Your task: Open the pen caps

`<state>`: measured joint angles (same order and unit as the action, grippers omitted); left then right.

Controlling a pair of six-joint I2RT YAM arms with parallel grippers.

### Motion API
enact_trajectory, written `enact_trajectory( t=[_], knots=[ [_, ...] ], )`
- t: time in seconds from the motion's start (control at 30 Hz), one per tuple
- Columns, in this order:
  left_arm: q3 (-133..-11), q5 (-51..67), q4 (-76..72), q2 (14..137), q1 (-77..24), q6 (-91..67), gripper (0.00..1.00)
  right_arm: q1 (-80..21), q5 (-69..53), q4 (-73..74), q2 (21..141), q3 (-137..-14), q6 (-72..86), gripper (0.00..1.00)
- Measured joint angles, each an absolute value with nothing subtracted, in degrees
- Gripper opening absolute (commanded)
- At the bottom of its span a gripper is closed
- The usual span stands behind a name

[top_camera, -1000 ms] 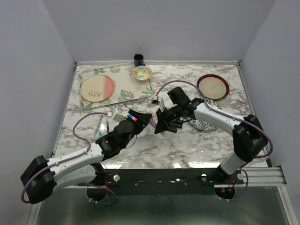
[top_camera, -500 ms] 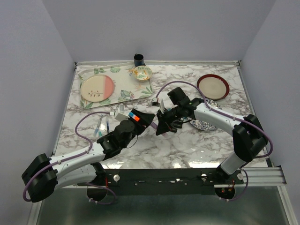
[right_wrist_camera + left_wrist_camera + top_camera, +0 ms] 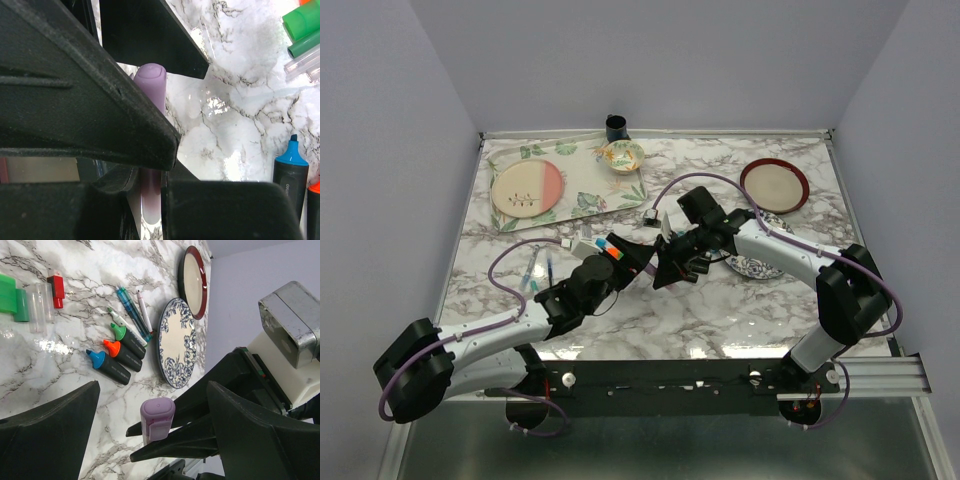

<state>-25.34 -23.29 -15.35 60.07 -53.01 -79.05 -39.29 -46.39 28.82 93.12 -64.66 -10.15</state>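
Note:
The pen body stays in my right gripper. My left gripper should grab the end of the purple cap to pull the pen open.
My right gripper (image 3: 667,268) is shut on a purple pen (image 3: 151,95) and holds it above the table, with its purple cap (image 3: 157,415) pointing at the left wrist camera. My left gripper (image 3: 638,260) is open; its two jaws (image 3: 153,390) stand wide on either side of the cap without touching it. Three uncapped black highlighters with blue (image 3: 107,367), orange (image 3: 122,355) and green (image 3: 128,340) tips lie on the marble. Loose green caps (image 3: 10,297) and a red cap (image 3: 56,290) lie apart from them.
A blue patterned plate (image 3: 760,263) lies under the right arm and a red-rimmed plate (image 3: 774,185) behind it. A leaf-print tray (image 3: 590,195) with a pink plate (image 3: 527,188), a bowl (image 3: 623,155) and a dark cup (image 3: 616,127) are at the back left. Thin pens (image 3: 535,270) lie left.
My left gripper has moved forward and right toward the right gripper, so its open jaws now flank the purple cap. The right gripper has hardly moved.

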Motion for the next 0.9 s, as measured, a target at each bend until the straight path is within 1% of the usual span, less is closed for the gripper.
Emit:
enact_trajectory(
  t=[0.5,0.9],
  knots=[
    [-25.2,-22.3,-16.5,60.6,-52.9,-79.4,0.99,-39.3,-46.4,28.9,93.1,-64.7,-10.6,0.01],
    [-25.3,-19.6,-18.0,65.3,-52.1,-79.9,0.99,-39.3,-46.3,29.6,93.1,-65.2,-10.6,0.01]
  ],
)
